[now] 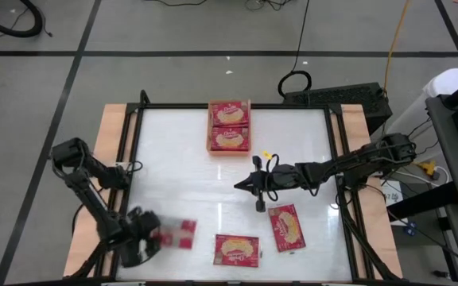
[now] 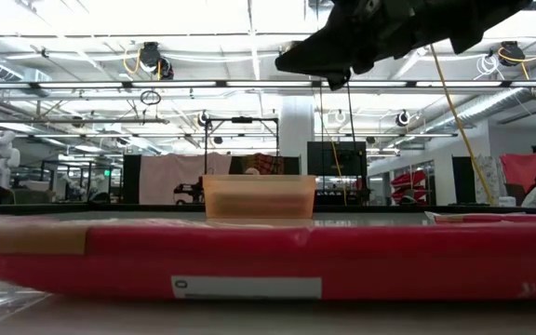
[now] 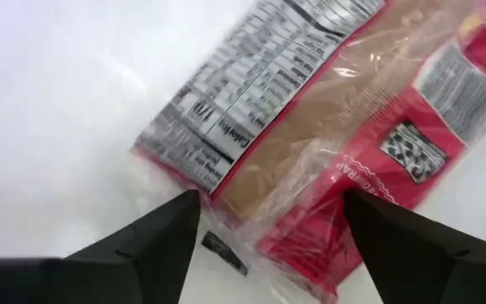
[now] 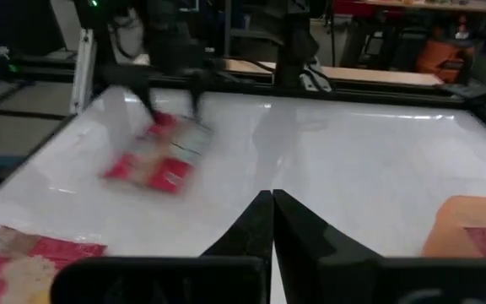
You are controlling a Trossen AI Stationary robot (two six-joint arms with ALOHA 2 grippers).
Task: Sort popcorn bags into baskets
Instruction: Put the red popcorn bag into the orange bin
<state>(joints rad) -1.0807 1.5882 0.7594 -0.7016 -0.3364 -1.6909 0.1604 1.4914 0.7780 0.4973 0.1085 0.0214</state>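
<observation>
The red popcorn bag needs to go into the orange basket, so the robot's left gripper should grab it next by its crimped clear end seam (image 3: 247, 241).
A red popcorn bag (image 3: 327, 143) lies back side up on the white table near the front left corner, its nutrition panel showing. My left gripper (image 3: 268, 249) points down over it, open, one finger on each side of the bag's near end; in the high view the gripper (image 1: 151, 237) stands just left of that bag (image 1: 180, 233). Two more bags (image 1: 237, 250) (image 1: 287, 228) lie face up near the front edge. The orange basket (image 1: 229, 152) at the far middle holds two bags (image 1: 229, 115). My right gripper (image 1: 245, 184) hangs shut over the table's middle, nothing in it.
In the low view one bag (image 2: 268, 261) lies across the foreground with the basket (image 2: 259, 197) behind it. Black frame rails (image 1: 133, 159) run along the table's sides. The white surface between the basket and the front bags is bare.
</observation>
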